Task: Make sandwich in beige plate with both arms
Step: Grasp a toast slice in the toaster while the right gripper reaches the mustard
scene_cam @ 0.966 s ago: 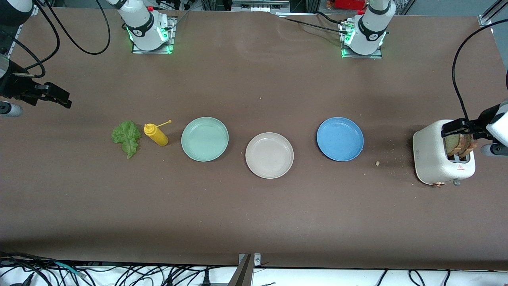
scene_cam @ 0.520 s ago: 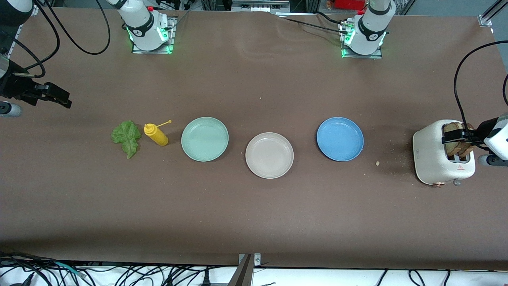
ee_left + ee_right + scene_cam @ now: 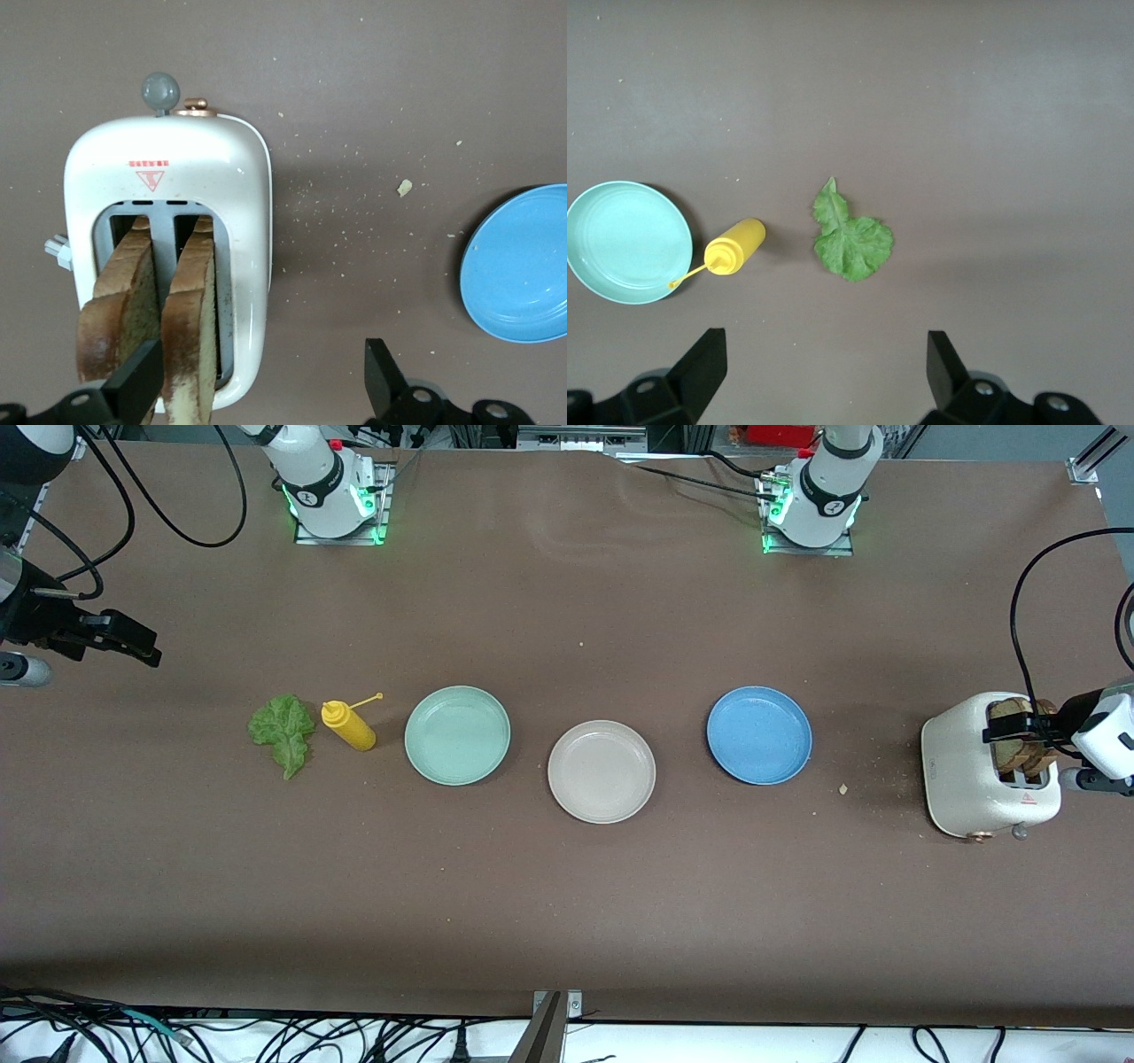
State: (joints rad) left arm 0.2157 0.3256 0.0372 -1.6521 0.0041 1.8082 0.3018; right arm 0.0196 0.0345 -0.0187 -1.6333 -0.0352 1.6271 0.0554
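My left gripper grabs one bread slice by its crust edge (image 3: 188, 332) standing above the slot next, since the toaster slots hold each slice's lower part.
The beige plate (image 3: 601, 771) lies bare in the middle of the table, between a mint-green plate (image 3: 457, 735) and a blue plate (image 3: 759, 735). Two brown bread slices (image 3: 1024, 746) stand upright in a white toaster (image 3: 966, 766) at the left arm's end. My left gripper (image 3: 1017, 733) hangs open over the toaster. In the left wrist view one finger (image 3: 135, 388) sits at the gap between the slices, and one slice (image 3: 190, 319) stands between the wide jaws. The lettuce leaf (image 3: 283, 731) lies flat toward the right arm's end. My right gripper (image 3: 133, 646) waits open above the table there, empty (image 3: 824, 367).
A yellow squeeze bottle (image 3: 348, 724) stands upright between the lettuce (image 3: 850, 239) and the mint-green plate (image 3: 627, 241). Crumbs (image 3: 843, 788) dot the table between the blue plate (image 3: 518, 266) and the toaster (image 3: 168, 195). Cables hang along the table's front edge.
My left gripper has shifted over the toaster and come down around the bread slices. The right arm has hardly moved.
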